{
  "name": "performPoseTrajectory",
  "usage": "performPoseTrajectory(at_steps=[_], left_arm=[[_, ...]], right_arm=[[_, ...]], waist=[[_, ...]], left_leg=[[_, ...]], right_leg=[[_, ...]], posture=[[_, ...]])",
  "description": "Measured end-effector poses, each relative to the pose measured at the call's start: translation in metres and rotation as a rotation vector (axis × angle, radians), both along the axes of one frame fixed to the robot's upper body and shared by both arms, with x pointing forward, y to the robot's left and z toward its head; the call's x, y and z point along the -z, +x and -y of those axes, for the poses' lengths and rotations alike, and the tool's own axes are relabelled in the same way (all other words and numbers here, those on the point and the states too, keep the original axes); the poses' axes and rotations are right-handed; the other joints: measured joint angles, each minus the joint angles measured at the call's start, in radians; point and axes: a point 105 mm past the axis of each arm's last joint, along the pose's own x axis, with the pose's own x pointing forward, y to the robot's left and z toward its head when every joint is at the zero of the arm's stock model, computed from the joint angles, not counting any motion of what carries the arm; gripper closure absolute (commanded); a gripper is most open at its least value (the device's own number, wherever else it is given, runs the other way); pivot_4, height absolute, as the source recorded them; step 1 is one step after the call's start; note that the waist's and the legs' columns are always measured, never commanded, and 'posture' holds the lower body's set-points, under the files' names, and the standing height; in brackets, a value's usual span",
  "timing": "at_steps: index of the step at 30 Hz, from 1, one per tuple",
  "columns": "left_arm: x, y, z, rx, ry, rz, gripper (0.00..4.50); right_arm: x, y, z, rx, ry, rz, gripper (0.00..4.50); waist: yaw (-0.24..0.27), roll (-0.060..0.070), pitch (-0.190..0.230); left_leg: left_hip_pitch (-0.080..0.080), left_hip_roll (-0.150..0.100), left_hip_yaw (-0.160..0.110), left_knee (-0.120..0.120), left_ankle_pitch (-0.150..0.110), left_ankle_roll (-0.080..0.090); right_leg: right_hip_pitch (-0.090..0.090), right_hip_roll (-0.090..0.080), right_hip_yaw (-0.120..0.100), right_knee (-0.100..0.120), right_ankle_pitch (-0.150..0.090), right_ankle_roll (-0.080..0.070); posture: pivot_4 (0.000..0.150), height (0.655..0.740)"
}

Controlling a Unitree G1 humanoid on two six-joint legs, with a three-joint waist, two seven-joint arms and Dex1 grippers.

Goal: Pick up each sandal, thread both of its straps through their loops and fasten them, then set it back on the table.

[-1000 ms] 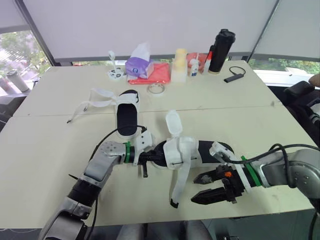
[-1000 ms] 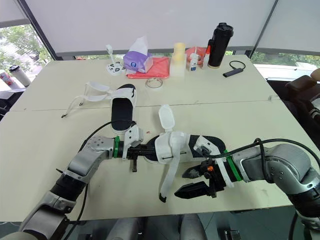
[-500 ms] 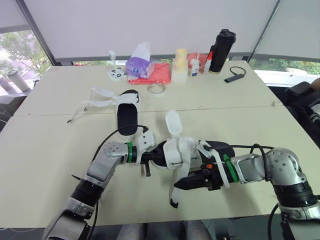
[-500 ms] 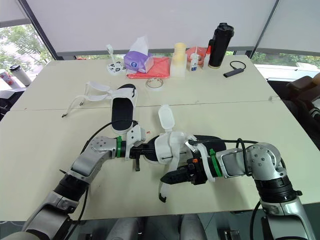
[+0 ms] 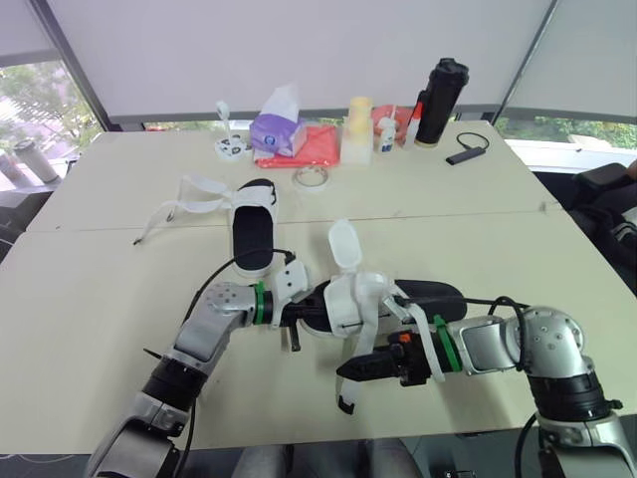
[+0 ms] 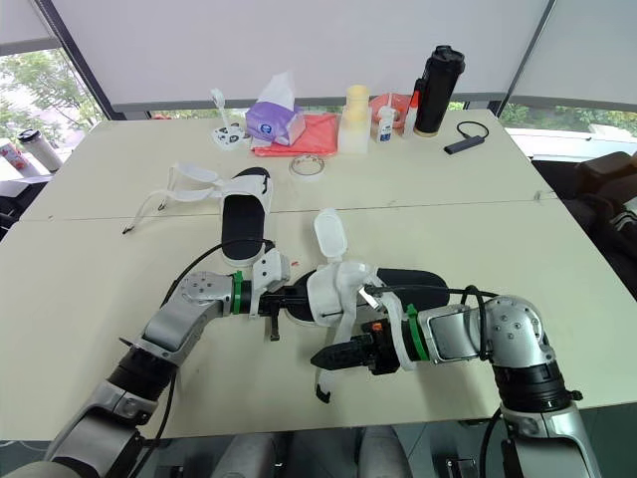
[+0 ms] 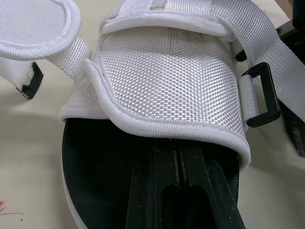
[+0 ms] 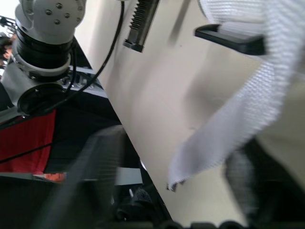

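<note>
The robot's right gripper has to take the white Velcro strap, slack below its black loop [image 8: 233, 40], by its loose end [image 8: 183, 169] next. Then it can thread the strap through.
The near sandal lies at the table's front; its white upper [image 5: 353, 299] sits on a black sole [image 5: 430, 295]. My left gripper [image 5: 304, 316] is shut above the sole's end, its tips tucked under the white upper, seen close in the left wrist view [image 7: 176, 195] below a black loop [image 7: 259, 95]. A long white strap [image 5: 360, 349] hangs loose toward the table edge. My right gripper [image 5: 350, 369] points left at this strap, open, with the strap [image 8: 228, 129] between its fingers. The second sandal [image 5: 251, 227] rests farther back, its straps [image 5: 194, 194] lying loose.
Along the far edge stand a purple tissue pack [image 5: 275, 129], a red cloth [image 5: 315, 147], a tape roll [image 5: 312, 177], a yellow cup stack [image 5: 358, 129], a small bottle [image 5: 386, 134], a black bottle [image 5: 439, 100] and a black device with a cable [image 5: 466, 153].
My right gripper has swung left from the front right of the table to the hanging strap under the sandal. The left gripper and both sandals have stayed put.
</note>
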Motion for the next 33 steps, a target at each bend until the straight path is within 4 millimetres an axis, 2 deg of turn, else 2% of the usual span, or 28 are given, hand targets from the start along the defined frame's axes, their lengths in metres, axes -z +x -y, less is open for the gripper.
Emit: performPoseTrajectory(at_steps=[3,9,12,16,20,30,33], left_arm=[[0.0,0.0,0.0,0.0,0.0,0.0,4.5],[0.0,0.0,0.001,0.0,-0.003,0.0,4.5],[0.0,0.0,0.001,0.0,-0.004,0.001,4.5],[0.001,0.001,0.002,0.003,-0.009,0.002,4.5],[0.001,0.001,0.005,0.008,-0.014,0.005,4.5],[0.0,0.003,0.009,0.014,-0.025,0.01,4.5],[0.001,0.003,0.009,0.01,-0.027,0.011,4.5]], right_arm=[[0.0,0.0,-0.001,0.005,0.005,0.002,4.47],[-0.007,-0.003,0.004,-0.017,-0.037,0.061,4.47],[-0.029,-0.001,0.014,-0.069,-0.096,0.169,4.47],[-0.065,0.002,0.015,-0.171,-0.088,0.291,4.47],[-0.085,0.01,0.015,-0.232,-0.112,0.355,4.47],[-0.081,0.04,0.022,-0.312,-0.183,0.368,4.47],[-0.089,0.063,0.025,-0.343,-0.216,0.412,4.47]], waist=[[-0.001,0.0,0.0],[0.001,0.0,0.0],[0.0,0.0,0.0],[0.0,0.0,0.0],[0.002,0.0,0.0],[-0.001,0.0,0.0],[-0.006,0.0,0.0]], left_leg=[[0.0,0.0,0.0,0.0,0.0,0.0],[0.0,0.0,0.0,0.0,0.0,0.0],[0.0,0.0,0.0,0.0,0.0,0.0],[0.0,0.001,0.0,0.0,0.0,0.0],[-0.001,0.0,0.0,0.0,0.0,0.0],[-0.002,0.0,0.001,-0.001,0.0,0.0],[-0.002,0.0,0.002,-0.001,0.0,0.0]], right_leg=[[0.0,0.0,0.0,0.0,0.0,0.0],[0.0,0.0,0.0,0.0,0.0,0.0],[0.0,0.0,0.0,0.0,0.0,0.0],[0.0,0.001,0.0,-0.001,0.0,0.0],[0.0,0.001,0.0,-0.001,0.0,0.0],[-0.003,0.0,0.0,-0.002,0.0,0.0],[-0.003,0.0,0.0,-0.001,0.0,0.0]], posture=[[0.15,0.74],[0.15,0.74],[0.15,0.74],[0.15,0.74],[0.15,0.74],[0.15,0.74],[0.15,0.74]])
